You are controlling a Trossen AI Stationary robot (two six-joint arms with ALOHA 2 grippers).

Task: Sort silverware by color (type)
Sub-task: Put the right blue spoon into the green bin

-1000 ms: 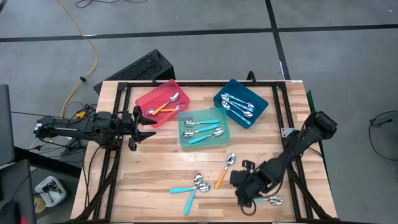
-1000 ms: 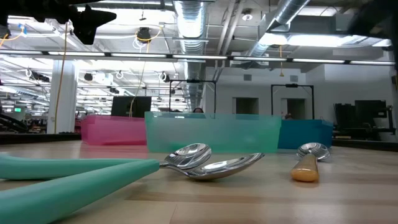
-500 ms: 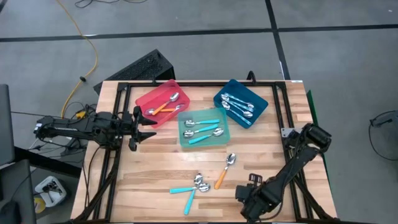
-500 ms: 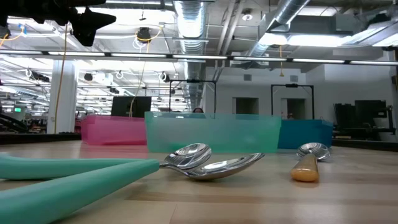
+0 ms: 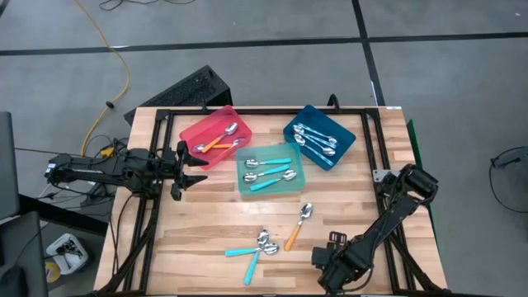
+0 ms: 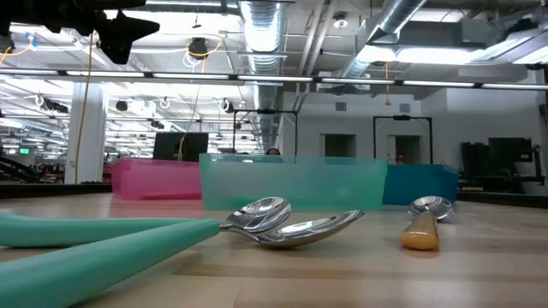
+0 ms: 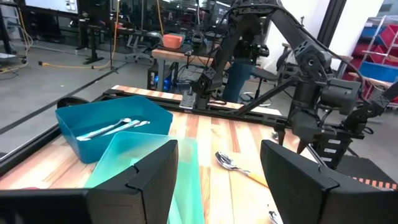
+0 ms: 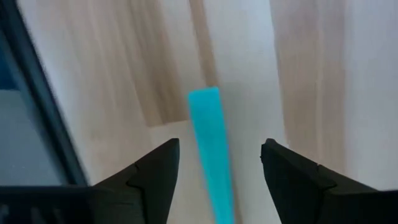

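Note:
My right gripper picks up the light blue spoon by its handle (image 8: 212, 149) next, to sort it into the teal tray with its matching ones.
My right gripper (image 5: 327, 266) hangs low over the table's near right part, open. In the right wrist view its fingers (image 8: 155, 171) stand on either side of a light blue spoon handle (image 8: 211, 149) that lies flat on the wood, with a gap on each side. Two teal spoons (image 5: 252, 250) and an orange spoon (image 5: 297, 226) lie on the table's near middle. The orange spoon (image 6: 421, 228) and the teal handles (image 6: 103, 244) also show in the low view. My left gripper (image 5: 200, 163) waits open, raised at the left side.
At the far side stand a red tray (image 5: 191, 132) with orange spoons, a teal tray (image 5: 270, 149) with teal spoons and a blue tray (image 5: 346, 132) with silvery spoons. A black frame rail (image 5: 153, 223) runs along the table's sides. Bare wood lies between the trays and the loose spoons.
My right gripper has moved toward the table's near edge and come down over the light blue spoon at the near right, so that the arm now covers that spoon from above. In the last half second it has hardly moved.

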